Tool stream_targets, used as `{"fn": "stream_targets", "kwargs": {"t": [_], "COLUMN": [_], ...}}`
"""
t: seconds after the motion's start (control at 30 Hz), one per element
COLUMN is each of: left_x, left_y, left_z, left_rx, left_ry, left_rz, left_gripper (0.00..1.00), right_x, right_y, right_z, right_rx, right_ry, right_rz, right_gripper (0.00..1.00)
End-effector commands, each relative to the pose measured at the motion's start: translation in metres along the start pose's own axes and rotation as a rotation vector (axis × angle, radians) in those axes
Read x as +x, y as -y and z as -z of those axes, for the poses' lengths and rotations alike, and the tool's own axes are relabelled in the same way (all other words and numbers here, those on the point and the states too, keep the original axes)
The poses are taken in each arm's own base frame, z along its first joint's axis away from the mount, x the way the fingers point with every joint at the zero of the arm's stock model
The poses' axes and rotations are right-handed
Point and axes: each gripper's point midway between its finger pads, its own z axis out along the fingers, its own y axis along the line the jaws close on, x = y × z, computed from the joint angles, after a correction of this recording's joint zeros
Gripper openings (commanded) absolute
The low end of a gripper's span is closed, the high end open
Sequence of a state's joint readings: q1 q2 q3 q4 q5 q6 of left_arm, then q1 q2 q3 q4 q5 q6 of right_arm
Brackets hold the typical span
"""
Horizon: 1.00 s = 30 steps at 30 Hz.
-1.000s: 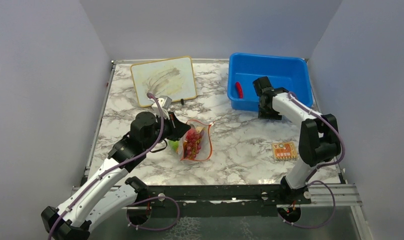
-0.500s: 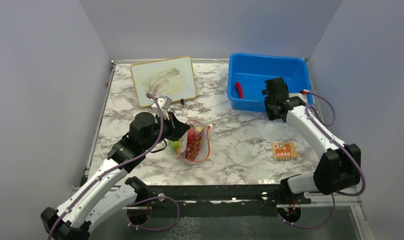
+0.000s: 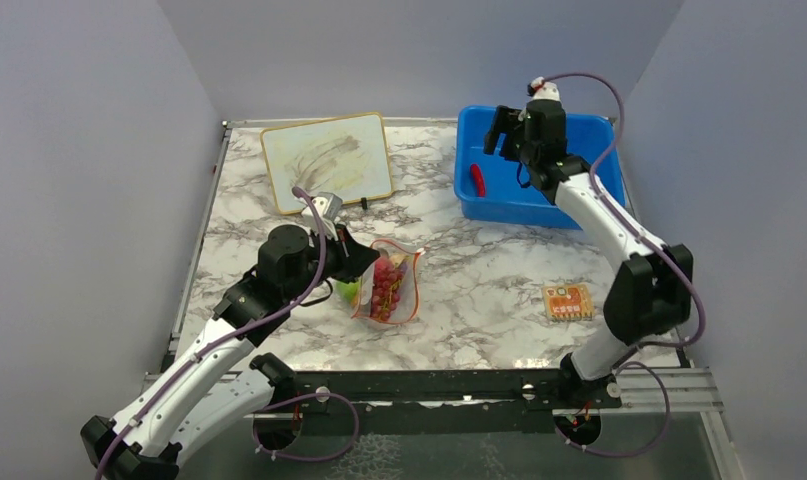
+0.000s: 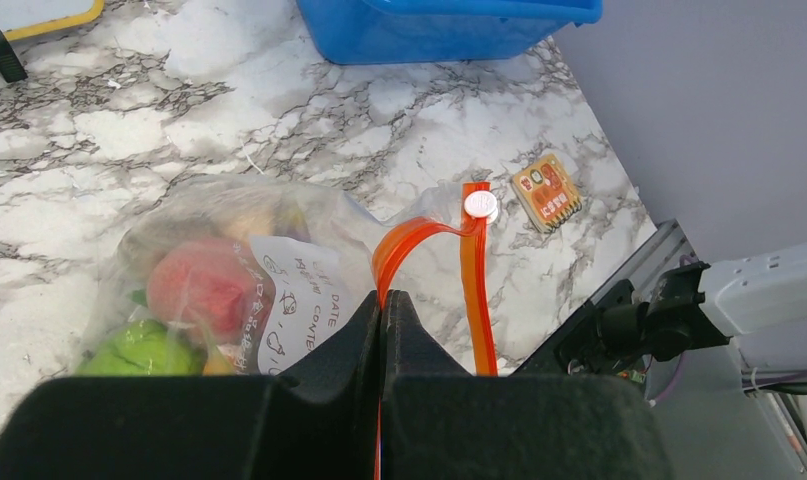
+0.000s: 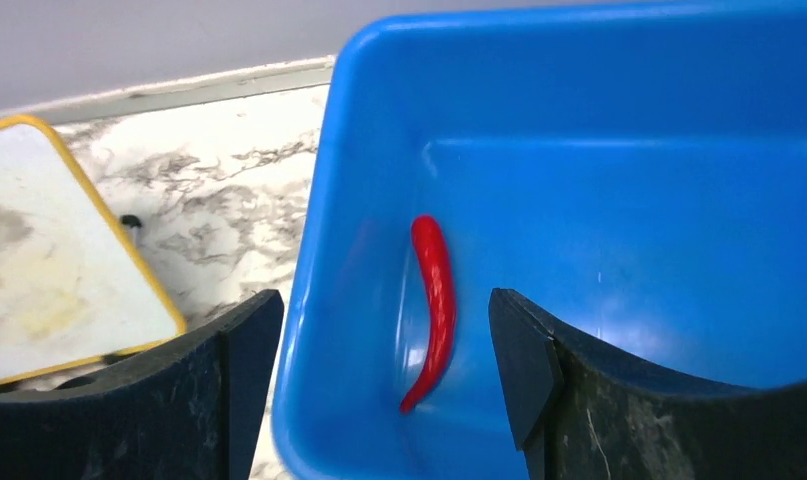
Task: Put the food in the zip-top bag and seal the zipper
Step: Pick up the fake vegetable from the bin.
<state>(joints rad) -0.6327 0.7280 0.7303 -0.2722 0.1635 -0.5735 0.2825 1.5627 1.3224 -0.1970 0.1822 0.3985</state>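
Observation:
The right gripper grips the red chili by its narrow middle (image 3: 478,181) next, to place it end-first into the zip-top bag (image 3: 404,290), and the thick end sticks out free.
The clear zip-top bag (image 3: 404,290) lies on the marble table with the dark red grape bunch (image 3: 385,288), the green lime (image 4: 144,350) and the pink-red peach (image 4: 194,285) inside. Its orange-red zipper (image 4: 476,290) bows open, with a white slider (image 4: 480,205) at the far end. My left gripper (image 4: 383,300) is shut on one side of the zipper strip at the bag's mouth (image 3: 367,256). The red chili (image 5: 436,300) lies in the blue bin (image 3: 579,140). My right gripper (image 5: 384,305) is open above the bin, its fingers on either side of the chili and clear of it.
A yellow-framed whiteboard (image 3: 327,160) lies at the back left. A flat orange square card (image 3: 567,301) lies on the table to the right, also seen in the left wrist view (image 4: 546,191). Grey walls close in the table.
My right arm has swung from the bin's front wall up and back over the bin, now pointing at the chili. The left gripper and bag have hardly moved.

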Motion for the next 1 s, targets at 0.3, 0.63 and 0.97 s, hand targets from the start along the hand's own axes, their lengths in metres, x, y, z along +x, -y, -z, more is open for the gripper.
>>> {"fn": "stream_targets", "kwargs": {"t": [0.3, 0.63, 0.97], "left_x": [-0.010, -0.013, -0.014], "left_y": [0.000, 0.000, 0.001], "left_z": [0.014, 0.017, 0.020], "left_rx": [-0.019, -0.026, -0.021], "left_ry": [0.055, 0.067, 0.071], "left_rz": [-0.007, -0.013, -0.011], "left_gripper": [0.00, 0.00, 0.00], "right_x": [0.089, 0.145, 0.174], "right_y": [0.000, 0.016, 0.036], "right_z": [-0.108, -0.134, -0.142], "right_rx": [-0.075, -0.063, -0.019], "right_ry": [-0.343, -0.521, -0.587], "right_rz": [0.375, 0.440, 0.501], "right_gripper": [0.75, 0.70, 0.45]}}
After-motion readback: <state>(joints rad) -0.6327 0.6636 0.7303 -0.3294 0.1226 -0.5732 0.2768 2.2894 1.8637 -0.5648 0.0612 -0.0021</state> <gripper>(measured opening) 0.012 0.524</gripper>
